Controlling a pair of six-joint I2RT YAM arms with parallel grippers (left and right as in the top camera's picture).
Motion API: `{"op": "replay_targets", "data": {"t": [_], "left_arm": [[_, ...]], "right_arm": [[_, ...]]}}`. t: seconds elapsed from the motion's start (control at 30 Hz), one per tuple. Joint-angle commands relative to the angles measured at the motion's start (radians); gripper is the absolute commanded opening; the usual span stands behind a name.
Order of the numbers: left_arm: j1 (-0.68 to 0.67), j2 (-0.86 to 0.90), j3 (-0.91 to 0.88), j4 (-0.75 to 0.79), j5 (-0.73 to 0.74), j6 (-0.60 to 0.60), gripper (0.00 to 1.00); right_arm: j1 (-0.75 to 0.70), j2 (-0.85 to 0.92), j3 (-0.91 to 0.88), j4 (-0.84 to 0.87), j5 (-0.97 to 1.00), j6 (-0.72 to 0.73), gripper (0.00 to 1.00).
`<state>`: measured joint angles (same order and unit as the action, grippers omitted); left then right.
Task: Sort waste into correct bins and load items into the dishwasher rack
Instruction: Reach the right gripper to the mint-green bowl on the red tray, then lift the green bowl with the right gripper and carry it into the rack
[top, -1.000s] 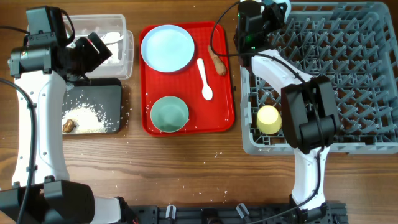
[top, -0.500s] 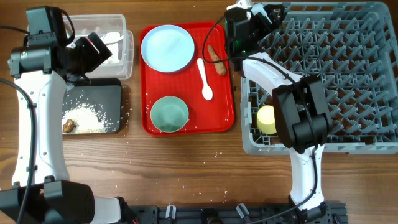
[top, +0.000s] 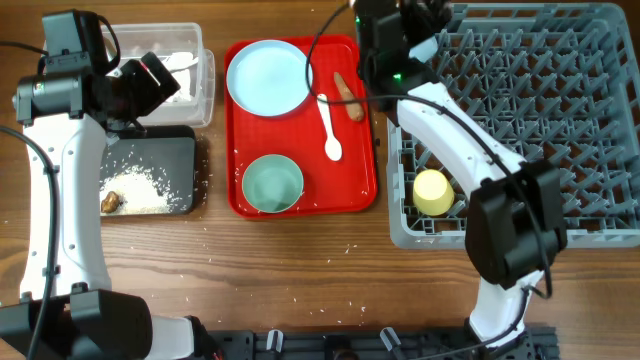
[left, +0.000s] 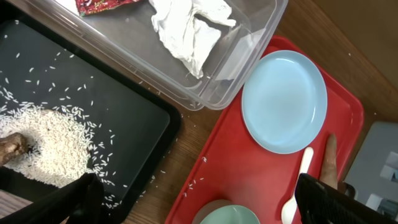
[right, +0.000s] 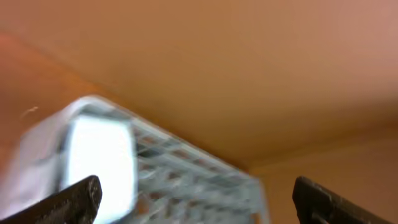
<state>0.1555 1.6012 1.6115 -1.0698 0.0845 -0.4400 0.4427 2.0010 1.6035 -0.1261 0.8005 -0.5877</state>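
My right gripper grabs the rim of the pale green bowl (top: 272, 184) on the rack-facing side next. The opposite edge stays free for loading it into the dishwasher rack.
On the red tray (top: 360, 160) lie a pale blue plate (top: 268, 78) (left: 284, 101), a white spoon (top: 328, 128), a brown carrot-like stick (top: 348, 96) and a pale green bowl (top: 272, 184). A yellow cup (top: 432, 192) sits in the grey dishwasher rack (top: 540, 110). The clear tub (top: 190, 100) holds crumpled white paper (left: 186, 25) and a red-and-white wrapper (left: 99, 5). Rice (top: 140, 188) and a brown lump (top: 110, 202) lie in the black tray (top: 170, 150). My left gripper (top: 148, 85) (left: 202, 202) hangs open between tub and tray. My right gripper (top: 410, 18) (right: 199, 202) is open and empty above the rack's back-left corner.
Loose rice grains are scattered on the wooden table (top: 300, 260) in front of the red tray and beside the black tray. The right wrist view is blurred and shows only part of the rack (right: 186, 174) against the wood.
My right arm's wrist has swung left, from over the rack's back-left corner towards the red tray's back-right corner. The left arm has not moved.
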Motion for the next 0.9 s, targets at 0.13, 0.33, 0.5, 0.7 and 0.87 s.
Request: {"op": "replay_targets", "data": {"t": [0.13, 0.33, 0.5, 0.7, 0.87], "left_arm": [[0.004, -0.023, 0.018, 0.002, 0.001, -0.006, 1.00], [0.004, -0.023, 0.018, 0.002, 0.001, -0.006, 1.00], [0.004, -0.023, 0.018, 0.002, 0.001, -0.006, 1.00], [0.004, -0.023, 0.018, 0.002, 0.001, -0.006, 1.00], [0.004, -0.023, 0.018, 0.002, 0.001, -0.006, 1.00]], "right_arm": [[0.030, -0.127, -0.006, -0.398, -1.085, 0.446, 1.00], [0.029, -0.126, -0.008, -0.563, -1.323, 0.591, 1.00], [0.042, -0.124, -0.009, -0.637, -1.253, 0.765, 0.97], [0.128, -0.120, -0.102, -0.600, -1.039, 1.027, 0.75], [0.222, -0.051, -0.195, -0.508, -1.018, 1.177, 0.49]]}}
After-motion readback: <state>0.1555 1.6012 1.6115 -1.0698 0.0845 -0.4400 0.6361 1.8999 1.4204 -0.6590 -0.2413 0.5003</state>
